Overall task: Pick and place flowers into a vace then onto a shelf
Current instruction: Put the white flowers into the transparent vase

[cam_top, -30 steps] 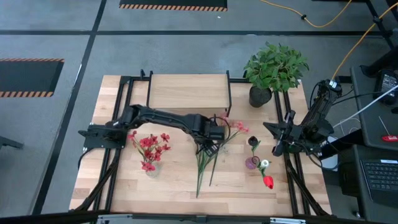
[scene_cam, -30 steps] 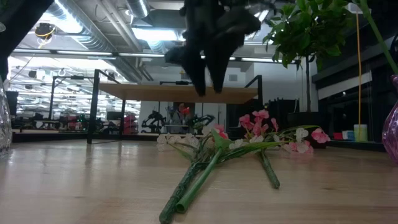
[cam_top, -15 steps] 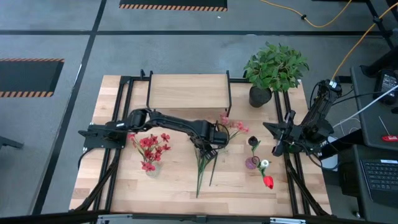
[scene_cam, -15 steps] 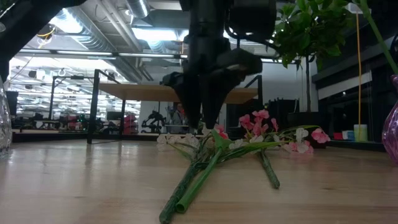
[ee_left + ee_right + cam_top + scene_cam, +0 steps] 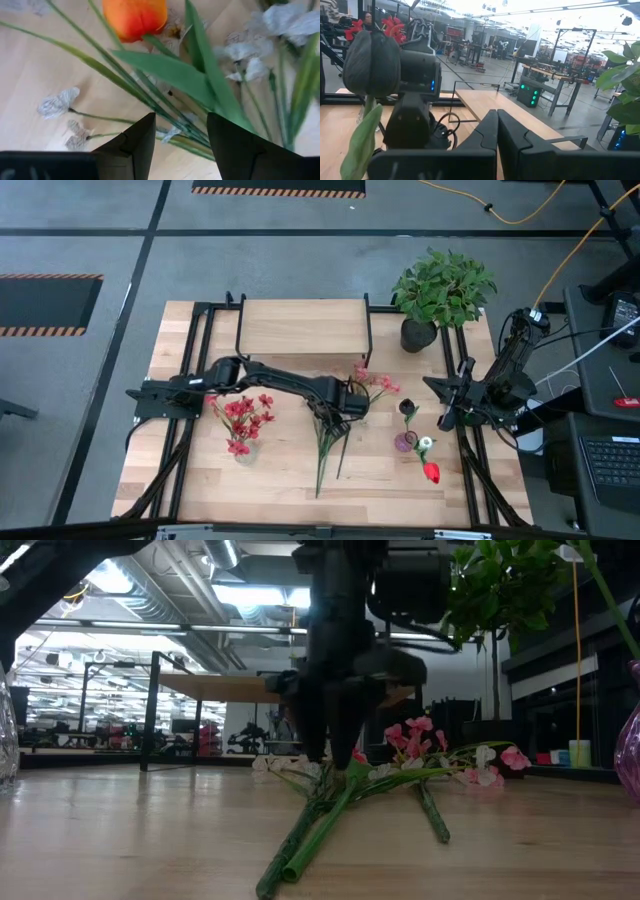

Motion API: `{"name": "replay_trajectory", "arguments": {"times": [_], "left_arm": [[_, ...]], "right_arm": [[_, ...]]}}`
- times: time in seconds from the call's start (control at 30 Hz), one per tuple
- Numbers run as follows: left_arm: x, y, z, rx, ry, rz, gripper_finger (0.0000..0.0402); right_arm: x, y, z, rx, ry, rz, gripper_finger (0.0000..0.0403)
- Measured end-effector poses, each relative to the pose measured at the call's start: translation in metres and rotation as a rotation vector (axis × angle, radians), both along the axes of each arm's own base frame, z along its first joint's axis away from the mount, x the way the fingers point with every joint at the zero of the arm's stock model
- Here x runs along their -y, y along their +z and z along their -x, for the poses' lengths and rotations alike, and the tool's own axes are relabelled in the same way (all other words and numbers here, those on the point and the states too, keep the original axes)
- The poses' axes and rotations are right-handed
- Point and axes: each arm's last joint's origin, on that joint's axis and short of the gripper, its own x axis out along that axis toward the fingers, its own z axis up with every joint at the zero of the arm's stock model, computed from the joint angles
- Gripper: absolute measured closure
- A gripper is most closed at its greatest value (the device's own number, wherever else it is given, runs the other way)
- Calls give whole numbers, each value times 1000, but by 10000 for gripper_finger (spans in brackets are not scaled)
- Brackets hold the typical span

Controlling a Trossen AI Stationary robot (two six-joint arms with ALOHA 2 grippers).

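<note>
My left gripper grabs the flowers by the bundled green stems next, since papery white petals spread out loosely above them.
Several loose flowers (image 5: 330,445) lie crossed on the table's middle, green stems toward the near edge, pink and white blooms (image 5: 420,735) toward the far right. An orange bloom (image 5: 135,17) lies among them. My left gripper (image 5: 333,416) points down over the stems, open, low above the table (image 5: 330,750). Its fingers stand on either side of the green stems (image 5: 165,95); whether they touch the stems I cannot tell. The shelf (image 5: 303,327) stands at the far edge. My right gripper (image 5: 443,405) waits shut at the right edge (image 5: 497,125).
A clear vase (image 5: 244,450) with red flowers stands left of the loose stems. A purple vase (image 5: 405,442) with a dark bloom and red and white blooms stands to their right. A potted green plant (image 5: 440,290) sits at the far right corner.
My left gripper has gone down toward the loose flowers, still pointing down and still open; its fingertips now stand low over the stems. The flowers have stayed where they lay.
</note>
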Motion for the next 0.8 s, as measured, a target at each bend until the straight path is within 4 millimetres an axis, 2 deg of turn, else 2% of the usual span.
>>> {"name": "replay_trajectory", "arguments": {"times": [0.3, 0.5, 0.6, 0.8], "left_arm": [[0, -21, -2, -59, -26, 1, 231], [0, -21, -2, -58, -61, 16, 240], [0, -21, -2, -58, -74, 4, 266], [-1, -22, -3, -60, -111, -29, 346]], "right_arm": [[0, 0, 0, 0, 1, 0, 398], [0, 0, 0, 0, 0, 1, 398], [0, 0, 0, 0, 1, 1, 398], [0, 0, 0, 0, 0, 1, 398]]}}
